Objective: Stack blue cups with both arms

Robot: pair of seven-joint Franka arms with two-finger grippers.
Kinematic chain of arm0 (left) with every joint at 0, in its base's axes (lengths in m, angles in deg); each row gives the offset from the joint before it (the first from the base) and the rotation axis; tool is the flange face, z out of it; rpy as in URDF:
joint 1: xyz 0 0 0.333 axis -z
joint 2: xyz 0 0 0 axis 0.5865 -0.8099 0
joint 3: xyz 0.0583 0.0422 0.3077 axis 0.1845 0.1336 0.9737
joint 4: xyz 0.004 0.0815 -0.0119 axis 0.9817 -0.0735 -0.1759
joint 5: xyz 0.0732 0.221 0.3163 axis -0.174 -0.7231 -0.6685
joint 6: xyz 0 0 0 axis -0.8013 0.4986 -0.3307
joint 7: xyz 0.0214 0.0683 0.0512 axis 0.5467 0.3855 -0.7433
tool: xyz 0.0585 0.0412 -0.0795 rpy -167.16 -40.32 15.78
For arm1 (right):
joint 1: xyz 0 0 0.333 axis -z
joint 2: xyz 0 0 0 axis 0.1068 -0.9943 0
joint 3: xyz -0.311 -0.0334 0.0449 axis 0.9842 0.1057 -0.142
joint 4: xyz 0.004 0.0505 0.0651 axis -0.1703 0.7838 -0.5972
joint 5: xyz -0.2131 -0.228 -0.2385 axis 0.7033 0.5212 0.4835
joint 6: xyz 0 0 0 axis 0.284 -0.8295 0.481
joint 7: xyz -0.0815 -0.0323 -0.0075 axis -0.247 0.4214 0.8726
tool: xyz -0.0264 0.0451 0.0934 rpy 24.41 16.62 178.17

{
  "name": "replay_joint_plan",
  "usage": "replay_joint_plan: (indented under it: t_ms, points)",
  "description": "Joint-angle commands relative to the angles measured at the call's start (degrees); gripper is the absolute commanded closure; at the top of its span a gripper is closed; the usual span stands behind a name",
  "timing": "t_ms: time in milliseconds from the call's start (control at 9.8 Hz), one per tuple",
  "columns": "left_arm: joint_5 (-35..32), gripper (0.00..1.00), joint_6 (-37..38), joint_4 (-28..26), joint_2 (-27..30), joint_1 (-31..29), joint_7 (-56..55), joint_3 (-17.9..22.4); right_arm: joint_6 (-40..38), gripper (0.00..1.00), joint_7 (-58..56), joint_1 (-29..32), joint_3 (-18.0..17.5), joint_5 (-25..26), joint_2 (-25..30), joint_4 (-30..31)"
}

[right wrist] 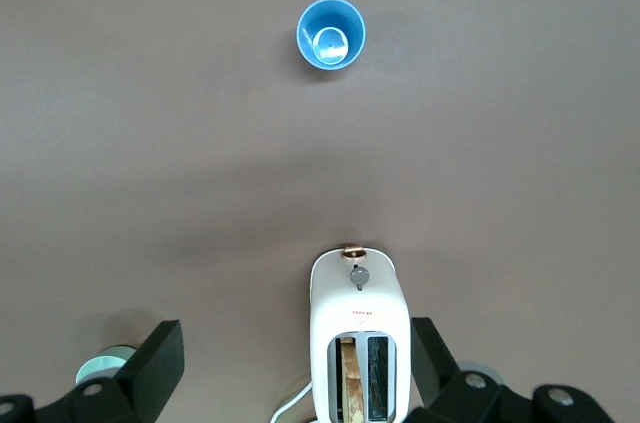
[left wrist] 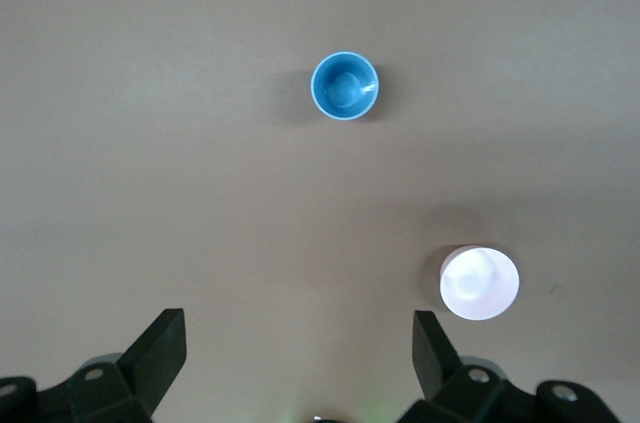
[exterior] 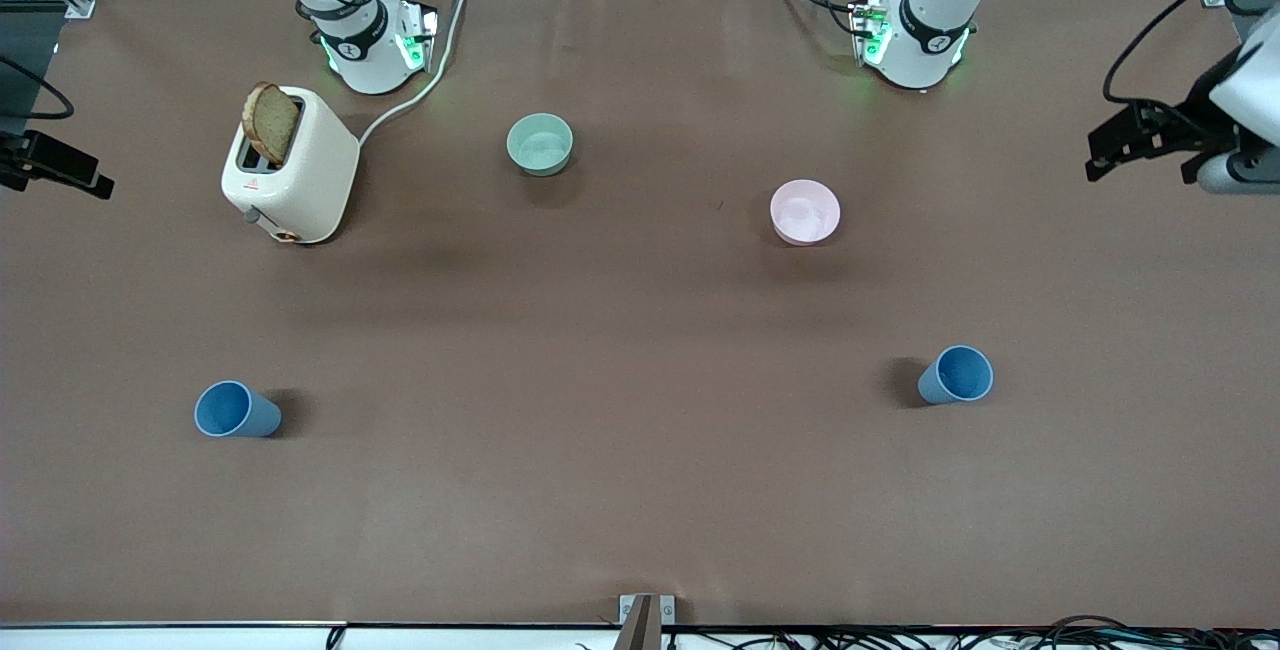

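My left gripper should next stack the blue cup beside the pink bowl with the other blue cup [exterior: 238,410], so it should grab that cup by its open rim [exterior: 966,350].
Two blue cups stand upright and far apart on the brown table. One cup [exterior: 236,410] is toward the right arm's end and shows in the right wrist view [right wrist: 331,33]. The other cup [exterior: 958,375] is toward the left arm's end and shows in the left wrist view [left wrist: 345,86]. My left gripper [exterior: 1135,142] hangs high at the left arm's end, open and empty [left wrist: 298,343]. My right gripper [exterior: 60,170] hangs high at the right arm's end, over the toaster, open and empty [right wrist: 297,331]. Both are well away from the cups.
A white toaster [exterior: 295,170] with a bread slice [exterior: 270,122] stands near the right arm's base, also in the right wrist view [right wrist: 358,343]. A pale green bowl [exterior: 540,144] and a pink bowl [exterior: 805,211] sit farther from the front camera than the cups.
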Motion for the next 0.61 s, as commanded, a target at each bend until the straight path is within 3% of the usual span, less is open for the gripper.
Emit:
replay_joint_plan:
  t_ms: [0,204,510]
  points:
    - [-1.33,0.0,-6.41,-1.07,-10.16,0.22,-1.97,-0.18,0.93,0.0,-0.65,0.97,-0.23,-0.02,-0.31,-0.17]
    - [-1.33,0.0,-20.88,-9.49,-12.73,0.22,-10.55,-0.19,7.92,0.0,-0.73,0.97,-0.23,-0.28,-3.46,-0.17]
    - [-1.41,0.0,-33.75,-10.59,-22.21,0.13,-12.08,-0.01,17.95,0.0,-7.66,3.25,-0.14,-0.46,-13.38,0.09]
